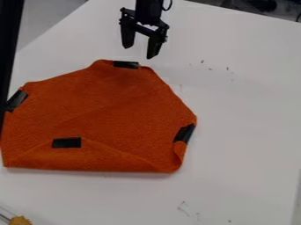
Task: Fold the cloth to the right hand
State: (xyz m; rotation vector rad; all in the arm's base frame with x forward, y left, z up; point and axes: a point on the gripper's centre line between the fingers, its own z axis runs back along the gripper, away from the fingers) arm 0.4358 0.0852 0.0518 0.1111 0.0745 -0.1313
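The cloth should be folded across to its opposite taped corner, so my gripper should next grab it by its black-taped edge beside the black post.
My gripper hangs open over the white table near the top of the view, just above the far edge of the cloth, with nothing between its fingers. The orange cloth lies on the left and middle of the table. Its near edge is folded up into a flap, and a black tape patch sits at the flap's tip. More black patches mark the cloth's far edge, its left corner and its right corner.
The white table extends to the right of the cloth and bears a few small dark marks. A black post stands along the left edge. A yellowish object lies at the bottom left corner, and dark items sit beyond the table's far edge.
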